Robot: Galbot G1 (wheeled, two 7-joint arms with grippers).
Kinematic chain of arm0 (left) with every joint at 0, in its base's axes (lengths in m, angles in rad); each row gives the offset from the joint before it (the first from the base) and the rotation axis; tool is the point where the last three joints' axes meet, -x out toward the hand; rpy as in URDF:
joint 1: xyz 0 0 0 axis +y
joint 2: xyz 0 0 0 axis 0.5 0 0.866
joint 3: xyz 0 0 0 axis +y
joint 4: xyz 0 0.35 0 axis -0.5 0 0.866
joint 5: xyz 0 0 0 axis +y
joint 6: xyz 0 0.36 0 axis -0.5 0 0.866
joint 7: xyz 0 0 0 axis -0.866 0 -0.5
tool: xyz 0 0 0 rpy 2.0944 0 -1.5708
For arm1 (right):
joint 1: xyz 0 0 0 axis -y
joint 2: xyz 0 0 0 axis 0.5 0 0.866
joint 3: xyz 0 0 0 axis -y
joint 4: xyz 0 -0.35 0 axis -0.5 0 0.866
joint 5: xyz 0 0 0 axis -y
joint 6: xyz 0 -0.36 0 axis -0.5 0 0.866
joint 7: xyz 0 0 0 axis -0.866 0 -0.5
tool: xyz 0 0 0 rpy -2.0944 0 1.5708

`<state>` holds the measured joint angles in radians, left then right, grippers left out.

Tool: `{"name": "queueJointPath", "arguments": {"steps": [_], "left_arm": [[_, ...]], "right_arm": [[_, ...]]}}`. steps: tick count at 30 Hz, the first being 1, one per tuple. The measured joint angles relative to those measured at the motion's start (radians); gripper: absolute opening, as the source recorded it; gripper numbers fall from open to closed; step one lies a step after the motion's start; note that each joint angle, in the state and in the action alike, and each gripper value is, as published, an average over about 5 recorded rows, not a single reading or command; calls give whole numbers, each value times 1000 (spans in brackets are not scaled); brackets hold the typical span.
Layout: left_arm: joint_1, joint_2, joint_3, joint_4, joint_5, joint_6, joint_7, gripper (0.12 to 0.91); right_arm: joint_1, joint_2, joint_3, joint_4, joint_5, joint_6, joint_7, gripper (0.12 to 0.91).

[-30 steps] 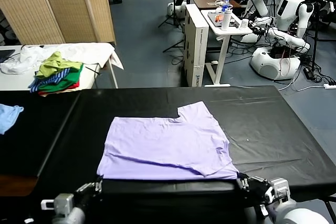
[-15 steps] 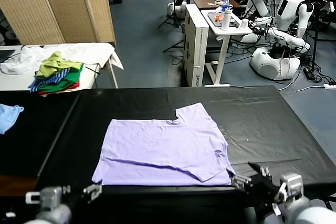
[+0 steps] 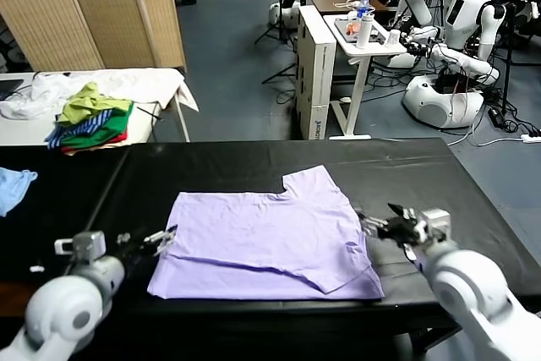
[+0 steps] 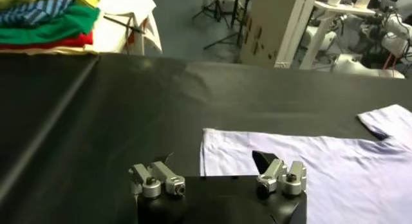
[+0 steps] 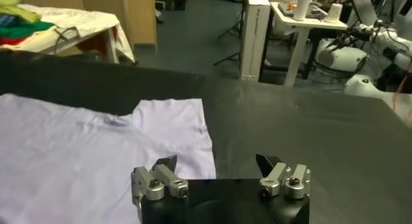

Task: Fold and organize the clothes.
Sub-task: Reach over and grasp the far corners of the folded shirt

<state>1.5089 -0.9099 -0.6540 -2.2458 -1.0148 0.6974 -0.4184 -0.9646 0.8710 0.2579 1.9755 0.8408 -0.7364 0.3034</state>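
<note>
My left gripper grabs the lilac T-shirt by its hem end (image 3: 175,216) next, opposite the sleeve (image 3: 309,182), to fold the T-shirt into a narrower piece.
The clothes, a pale lilac T-shirt (image 3: 266,238), lies flat in the middle of the black table (image 3: 423,175). A folded layer crosses its near half and one sleeve (image 3: 314,182) sticks out at the far side. My left gripper (image 3: 158,238) hovers at the shirt's left edge, open and empty. In the left wrist view that gripper (image 4: 212,161) points at the shirt's corner (image 4: 309,158). My right gripper (image 3: 372,226) is at the shirt's right edge, also open and empty. In the right wrist view its jaws (image 5: 216,161) straddle the edge of the shirt (image 5: 84,141) beside the sleeve.
A pile of green, striped and red garments (image 3: 89,120) lies on a white table at the far left. A small light blue cloth (image 3: 13,188) sits at the black table's left end. A white cart (image 3: 363,35) and other robots (image 3: 456,48) stand beyond the table.
Both grippers have opened, let go of the shirt's near edge and moved up from the table's near side to the shirt's left and right edges. The shirt has settled flat.
</note>
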Motion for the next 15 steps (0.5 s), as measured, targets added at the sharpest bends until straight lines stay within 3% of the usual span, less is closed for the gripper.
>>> {"name": "queueJointPath", "arguments": {"steps": [8,15], "left_arm": [[-222,49,98,166,-17,-4,24,907],[-404,74,213,350,-28,-3,73,907]], "right_arm": [[193,62,-140,-200,9,0,-13,907],[294,129,-194,-337,1,0,-19,907]]}}
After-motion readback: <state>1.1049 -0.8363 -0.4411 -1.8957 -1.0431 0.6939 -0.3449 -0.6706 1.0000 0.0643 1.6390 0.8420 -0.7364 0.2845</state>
